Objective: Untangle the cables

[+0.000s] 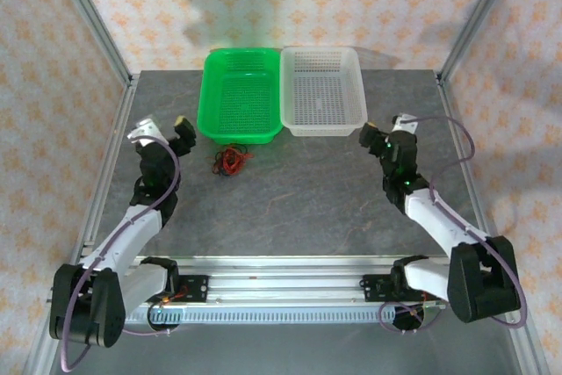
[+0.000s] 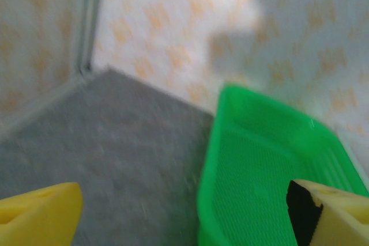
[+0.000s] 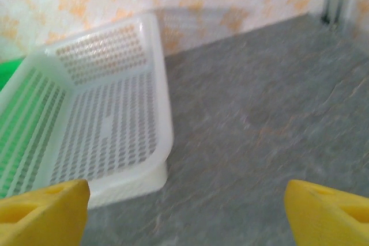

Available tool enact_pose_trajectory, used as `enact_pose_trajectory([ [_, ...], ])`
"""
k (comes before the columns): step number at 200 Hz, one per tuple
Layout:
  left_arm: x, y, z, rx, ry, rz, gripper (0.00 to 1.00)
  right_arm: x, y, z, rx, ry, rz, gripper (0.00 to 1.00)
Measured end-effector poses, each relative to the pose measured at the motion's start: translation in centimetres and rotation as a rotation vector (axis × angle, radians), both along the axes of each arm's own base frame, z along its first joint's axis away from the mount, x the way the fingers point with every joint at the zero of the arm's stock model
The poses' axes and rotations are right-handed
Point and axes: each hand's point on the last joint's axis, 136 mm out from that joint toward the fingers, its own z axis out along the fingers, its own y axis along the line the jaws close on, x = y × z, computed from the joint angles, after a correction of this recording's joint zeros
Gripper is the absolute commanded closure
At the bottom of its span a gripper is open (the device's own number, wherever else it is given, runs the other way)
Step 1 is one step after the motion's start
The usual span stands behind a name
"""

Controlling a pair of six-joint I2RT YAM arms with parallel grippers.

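The left gripper grabs the cables by the edge of the tangle facing it next, which leaves the far loops free for the right gripper to untangle.
The cables (image 1: 229, 161) lie as a small tangle of thin red and black wires on the grey table, just in front of the green basket (image 1: 239, 94). My left gripper (image 1: 165, 130) hangs open to the left of the tangle, well apart from it, with nothing between its yellow fingers (image 2: 40, 211). Over at the right, my right gripper (image 1: 384, 132) stands open beside the white basket (image 1: 322, 90), its yellow fingers (image 3: 43, 208) wide apart over bare table.
The green basket (image 2: 259, 171) and white basket (image 3: 104, 119) stand side by side at the back centre, both holding nothing. Aluminium posts and patterned walls close in the table on the left, right and back. Purple arm cables loop beside each arm.
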Motion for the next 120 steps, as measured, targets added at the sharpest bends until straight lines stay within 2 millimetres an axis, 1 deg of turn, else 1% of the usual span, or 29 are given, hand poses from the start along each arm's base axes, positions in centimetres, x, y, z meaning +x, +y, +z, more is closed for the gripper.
enact_pose_trajectory([
  [16,0.2,-2.5,-3.3,-0.061,0.122,-0.081,0.12,-0.9,0.6,-0.9,0.017,0.085,0.011,0.14],
  [36,0.1,-5.3,-7.2,-0.129,0.265,-0.176,0.14,-1.7,0.7,-1.9,0.033,0.173,0.006,0.15],
  [54,-0.5,-7.3,-9.9,-0.165,0.362,-0.241,0.14,-2.4,0.8,-2.4,0.049,0.227,0.009,0.15],
  [69,-0.7,-8.2,-11.1,-0.179,0.403,-0.27,0.14,-3.2,1.0,-2.8,0.067,0.26,0.018,0.16],
  [86,-0.7,-8.4,-11.8,-0.182,0.426,-0.276,0.14,-3.8,1.2,-3.0,0.091,0.283,0.026,0.16],
  [120,0.5,-9.3,-13.4,-0.19,0.482,-0.305,0.17,-4.5,1.7,-2.8,0.137,0.294,0.039,0.18],
])
